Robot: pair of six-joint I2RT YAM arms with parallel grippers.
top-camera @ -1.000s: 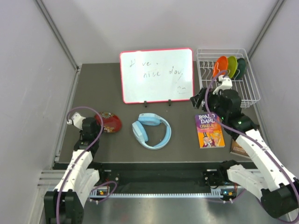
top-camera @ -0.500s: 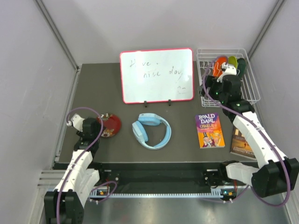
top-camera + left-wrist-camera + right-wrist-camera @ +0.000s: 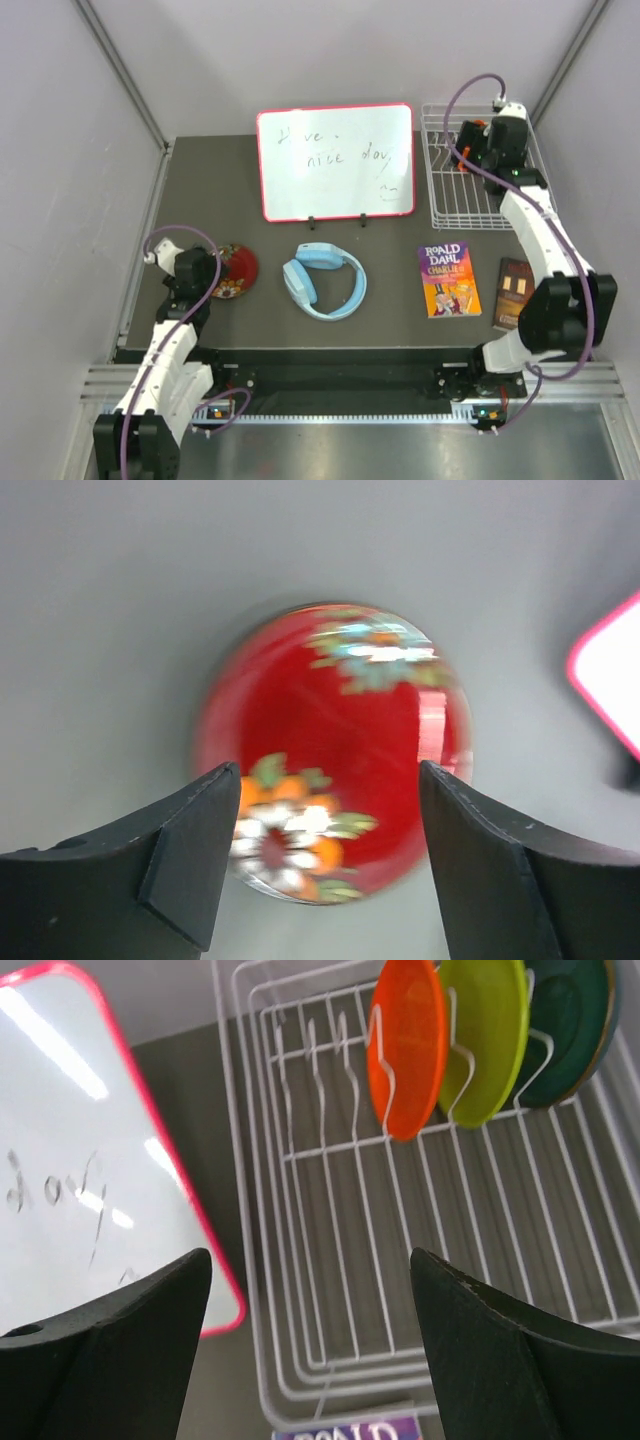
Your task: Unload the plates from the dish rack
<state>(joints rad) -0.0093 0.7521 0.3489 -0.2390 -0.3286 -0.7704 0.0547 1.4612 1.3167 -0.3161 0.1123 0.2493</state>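
I should next grab the orange plate with my right gripper by its near rim (image 3: 433, 1082), across both its sides. The plate's far rim will stay free to hand to my left gripper.
The dark red plate (image 3: 340, 740), painted with flowers, lies on the table at the left (image 3: 237, 270). My left gripper (image 3: 328, 780) hovers just above it, open, its fingers apart from the plate (image 3: 220, 274). The white dish rack (image 3: 330, 1380) stands at the back right (image 3: 465, 195). Upright between its prongs are the orange plate (image 3: 405, 1045), the yellow-green plate (image 3: 485, 1035) and the dark green plate (image 3: 565, 1025). My right gripper (image 3: 310, 1260) hangs open above the rack's bare floor, short of the plates (image 3: 474, 152). In the top view the right arm hides most of them.
A red-framed whiteboard (image 3: 335, 160) stands left of the rack, its edge close to my right gripper (image 3: 80, 1140). Blue headphones (image 3: 325, 280) lie mid-table. A Roald Dahl book (image 3: 448, 278) and a brown book (image 3: 514, 293) lie in front of the rack.
My left gripper has opened and let go of the dark red plate, which now rests on the table. My right arm has swung from in front of the rack to above it.
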